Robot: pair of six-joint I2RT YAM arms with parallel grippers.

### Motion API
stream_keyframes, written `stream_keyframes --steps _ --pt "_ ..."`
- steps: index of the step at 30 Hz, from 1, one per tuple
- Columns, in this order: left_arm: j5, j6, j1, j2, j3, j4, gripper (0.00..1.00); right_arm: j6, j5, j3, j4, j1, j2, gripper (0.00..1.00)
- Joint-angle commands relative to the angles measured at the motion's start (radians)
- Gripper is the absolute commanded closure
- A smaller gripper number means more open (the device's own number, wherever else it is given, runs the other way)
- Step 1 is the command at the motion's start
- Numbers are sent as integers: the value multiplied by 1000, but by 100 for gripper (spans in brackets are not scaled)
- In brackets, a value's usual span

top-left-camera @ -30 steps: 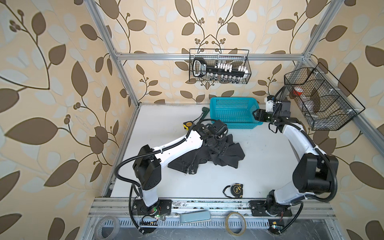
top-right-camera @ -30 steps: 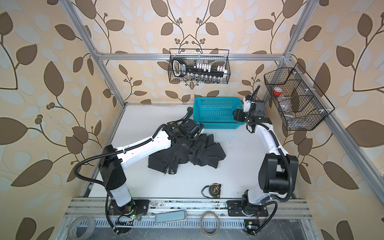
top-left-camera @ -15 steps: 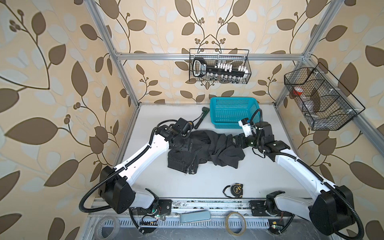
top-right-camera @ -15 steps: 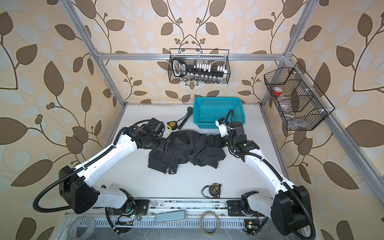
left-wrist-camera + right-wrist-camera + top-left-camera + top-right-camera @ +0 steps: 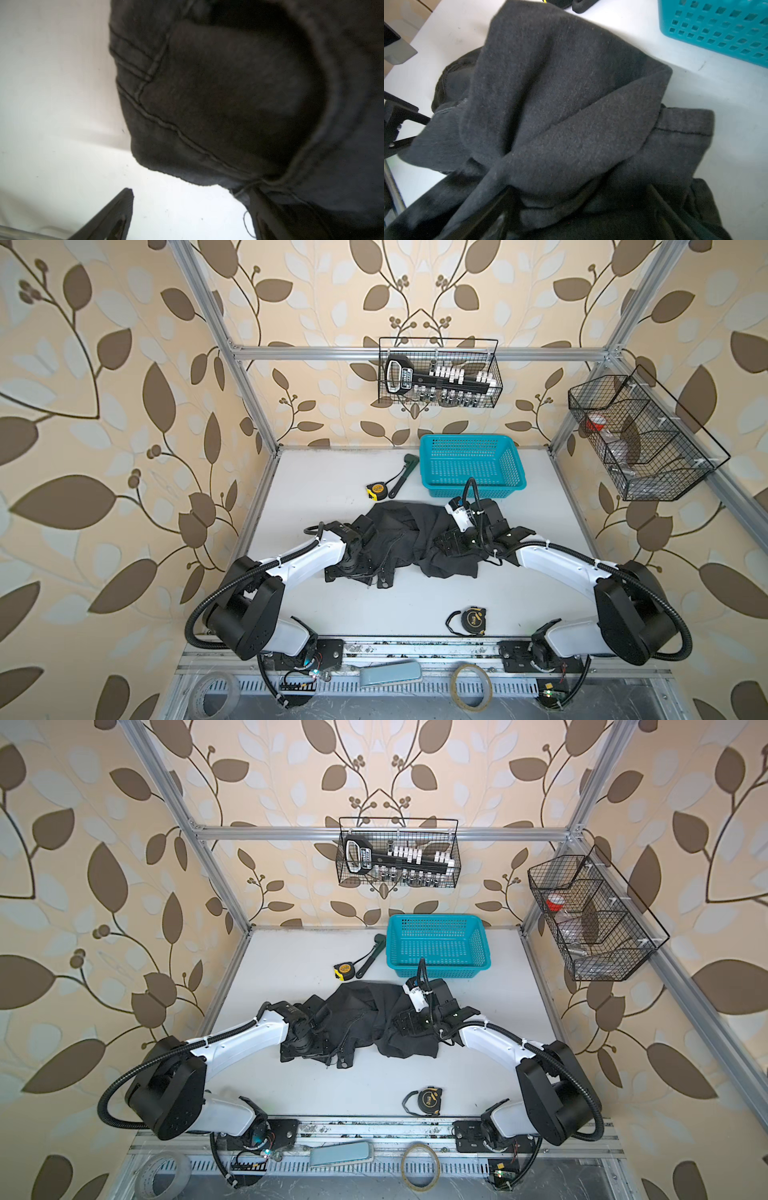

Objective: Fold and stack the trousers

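Next, the left gripper picks up the trousers by their stitched waist edge (image 5: 190, 162) beside the pocket opening (image 5: 314, 132) to stretch them flat for folding.
The charcoal-black trousers (image 5: 415, 539) (image 5: 374, 1019) lie crumpled mid-table in both top views, in front of the turquoise basket (image 5: 473, 489). My left gripper (image 5: 352, 569) is low at the heap's left front corner. In the left wrist view it (image 5: 191, 207) is open with bare table between its fingers; one finger (image 5: 268, 214) touches the stitched edge of the trousers (image 5: 218, 93). My right gripper (image 5: 449, 541) is down on the heap's right part. In the right wrist view it (image 5: 575, 207) stands open, with folds of the trousers (image 5: 560, 104) bulging between its fingers.
A yellow tape measure (image 5: 376, 490) and a dark tool (image 5: 405, 470) lie left of the basket. A black tape measure (image 5: 471, 619) sits near the front edge. Wire baskets hang on the back wall (image 5: 440, 373) and the right wall (image 5: 640, 439).
My right arm has swung from the basket down onto the right part of the trousers, its jaws widening. My left arm has pulled back from the heap's middle to its left front corner.
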Motion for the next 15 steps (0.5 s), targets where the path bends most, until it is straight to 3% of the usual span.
stream_keyframes --steps 1,6,9,15 --pt "-14 -53 0 49 -27 113 14 3 66 -39 22 6 44 8" --pt "-23 -64 3 109 -60 184 27 24 57 -43 14 15 76 26" --pt "-41 -65 4 127 -60 199 43 41 61 -58 16 22 87 43" --pt "-91 -40 14 88 1 173 73 71 60 -97 28 30 88 58"
